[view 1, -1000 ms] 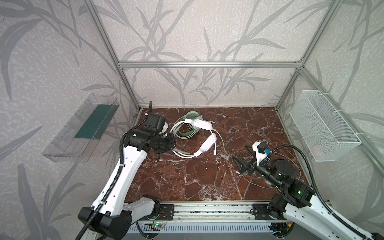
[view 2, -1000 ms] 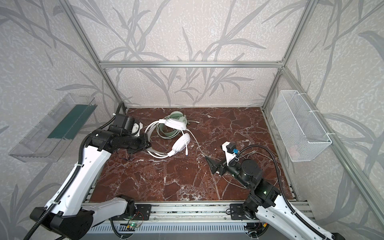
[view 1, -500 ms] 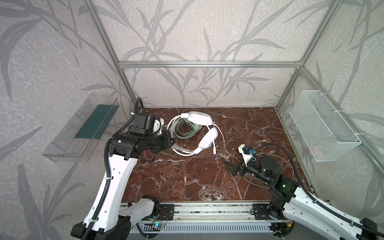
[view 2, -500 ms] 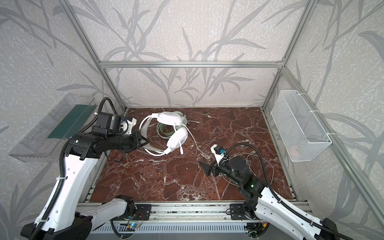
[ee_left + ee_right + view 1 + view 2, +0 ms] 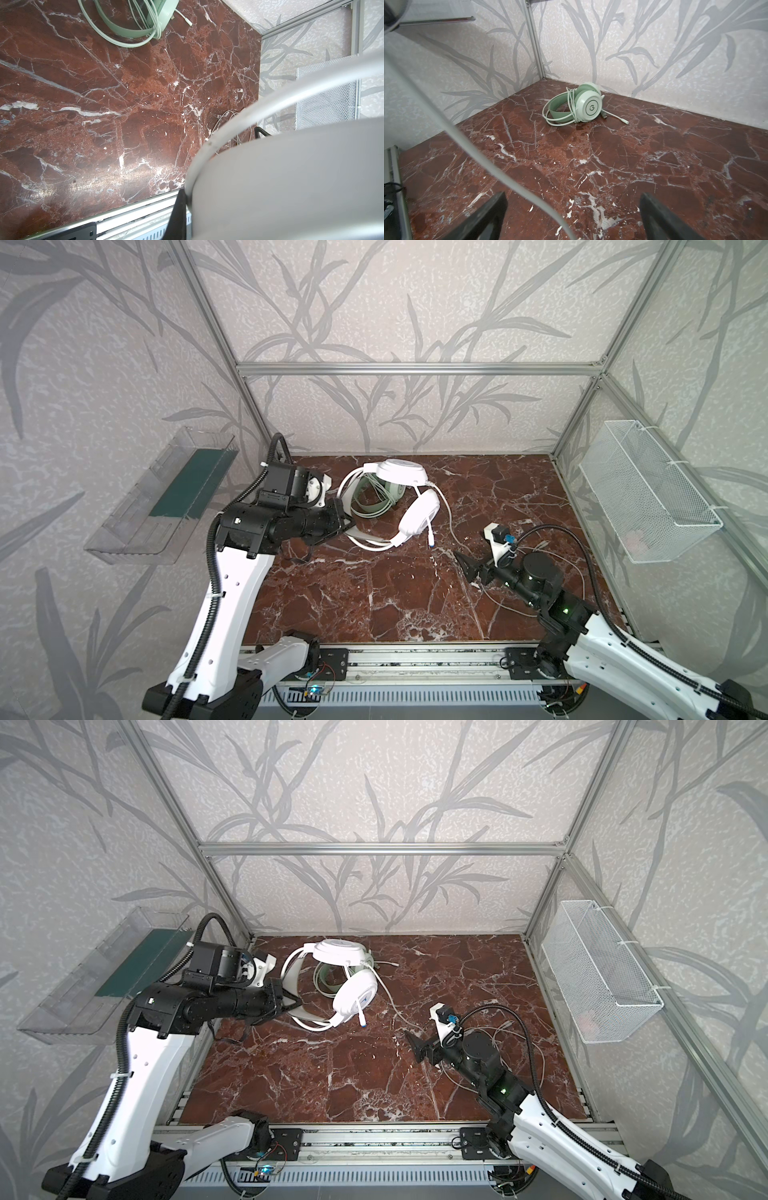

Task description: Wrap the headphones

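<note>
Next, my right gripper grabs the cable (image 5: pixel 453 531), midway between the white headphones (image 5: pixel 419 514) and the cable's loops on the table. Then I wrap the cable around the headphones.
The white headphones (image 5: pixel 419 514) (image 5: pixel 355 996) hang tilted above the marble table, one cup high near the back. My left gripper (image 5: pixel 347 522) (image 5: pixel 291 1004) is shut on their headband, which fills the left wrist view as a pale blur (image 5: pixel 291 176) beside one dark finger (image 5: pixel 178 212). Their thin pale cable (image 5: pixel 453 531) (image 5: pixel 488 162) trails right and loops on the table under my right arm. The mint-green headphones (image 5: pixel 382 499) (image 5: pixel 328 982) (image 5: pixel 133 25) (image 5: pixel 583 106) lie behind with their cable wound round them. My right gripper (image 5: pixel 471 572) (image 5: pixel 419 1048) (image 5: pixel 572 207) is open low over the table, with the cable crossing its gap.
A white wire basket (image 5: pixel 648 493) hangs on the right wall. On the left wall sits a clear tray (image 5: pixel 166 497) with a green mat. The aluminium rail (image 5: pixel 415 655) runs along the table's front edge. Frame posts stand at the back corners.
My left gripper has lifted the white headphones off the table. The right arm has shifted a little and stayed open.
</note>
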Tool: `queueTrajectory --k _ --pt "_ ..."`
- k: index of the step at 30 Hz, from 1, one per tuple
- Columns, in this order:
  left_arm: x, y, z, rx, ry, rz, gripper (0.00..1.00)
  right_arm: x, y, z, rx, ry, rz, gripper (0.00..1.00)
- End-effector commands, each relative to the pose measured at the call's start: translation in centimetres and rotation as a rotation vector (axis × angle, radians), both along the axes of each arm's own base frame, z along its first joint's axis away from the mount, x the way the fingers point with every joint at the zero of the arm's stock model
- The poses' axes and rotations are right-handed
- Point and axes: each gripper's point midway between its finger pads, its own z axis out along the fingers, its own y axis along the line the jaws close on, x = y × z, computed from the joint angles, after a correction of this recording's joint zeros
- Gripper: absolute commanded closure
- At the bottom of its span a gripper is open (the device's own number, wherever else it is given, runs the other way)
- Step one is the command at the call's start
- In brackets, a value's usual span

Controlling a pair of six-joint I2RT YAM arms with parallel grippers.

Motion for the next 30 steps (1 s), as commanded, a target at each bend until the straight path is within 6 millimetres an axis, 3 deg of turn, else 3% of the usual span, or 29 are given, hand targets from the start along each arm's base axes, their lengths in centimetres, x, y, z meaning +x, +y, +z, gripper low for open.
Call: queueTrajectory --k 1,8,10,12,13,18,20,30 --pt "0.1 -0.4 1.9 -0.045 -0.047 -0.009 1.0 0.6 0.1 1.3 0.05 -0.013 0.006 0.0" --pt "-0.2 -0.1 1.7 -0.026 -0.052 -0.002 1.0 1.7 1.0 1.2 0.034 -0.002 0.01 0.11" --pt "-0.2 0.0 1.6 -0.02 -0.054 0.0 1.0 1.7 1.1 1.0 0.025 0.0 0.017 0.29" --pt "-0.2 0.1 1.4 -0.011 -0.055 0.001 1.0 1.7 1.2 0.3 0.009 0.02 0.023 0.58" --pt "0.0 0.2 1.4 -0.002 -0.057 0.004 1.0 1.6 1.4 -0.1 -0.001 0.038 0.032 0.66" --pt "0.8 0.9 1.2 0.041 -0.061 0.028 1.0 1.1 1.1 -1.4 -0.017 0.082 0.037 0.81" --pt "1.2 0.8 1.2 0.036 -0.062 0.033 1.0 0.8 0.9 -1.6 -0.017 0.085 0.037 0.98" --pt "3.2 2.3 -0.7 0.058 -0.054 0.169 1.0 -2.5 1.6 -4.0 0.01 0.22 0.117 1.0"
